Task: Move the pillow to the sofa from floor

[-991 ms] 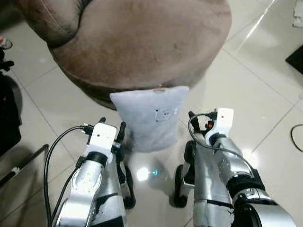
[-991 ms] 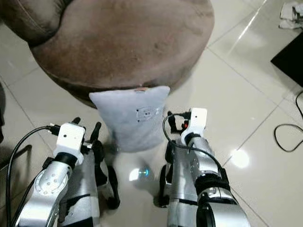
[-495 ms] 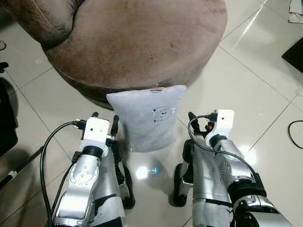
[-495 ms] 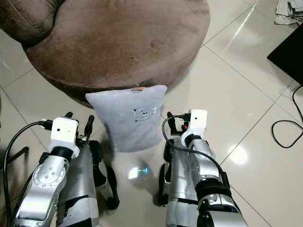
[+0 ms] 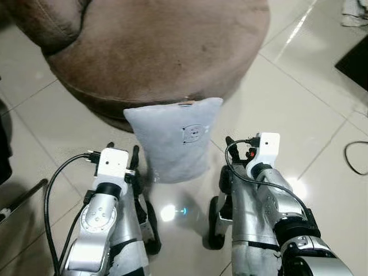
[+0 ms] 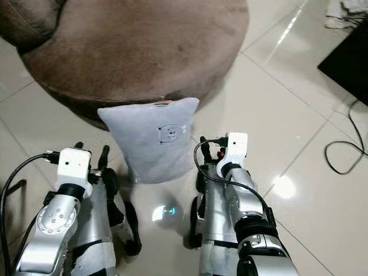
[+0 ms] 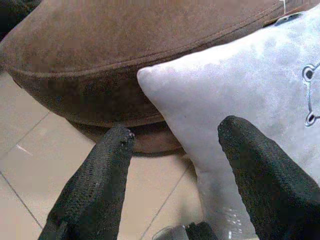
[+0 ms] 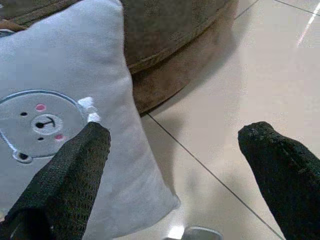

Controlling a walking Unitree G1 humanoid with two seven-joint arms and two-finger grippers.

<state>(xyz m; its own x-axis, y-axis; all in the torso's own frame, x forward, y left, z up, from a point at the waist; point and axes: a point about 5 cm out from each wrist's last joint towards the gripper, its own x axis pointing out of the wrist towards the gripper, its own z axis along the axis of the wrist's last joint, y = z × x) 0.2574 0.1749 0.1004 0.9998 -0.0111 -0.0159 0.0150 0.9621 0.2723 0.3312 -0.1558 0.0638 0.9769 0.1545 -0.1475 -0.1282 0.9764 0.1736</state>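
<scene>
The pillow's middle is too wide and plump for the fingers. My left gripper needs to grab the pillow by its narrow upper corner next.
A light grey pillow with a small bear face stands upright on the tiled floor, leaning against the front of the round brown sofa. My left gripper is low beside the pillow's left edge, open; in the left wrist view the pillow's upper corner lies between its fingers. On the pillow's right side my right gripper is open too. In the right wrist view the pillow lies behind one finger and bare floor behind the other.
A black flat object and a white cloth lie on the floor at the far right, with a black cable nearer. A dark bar and a dark object sit at the left. Glossy tiles surround the sofa.
The view has shifted a little, so the sofa and pillow sit slightly further left. Both grippers stay open on either side of the pillow, which has not moved.
</scene>
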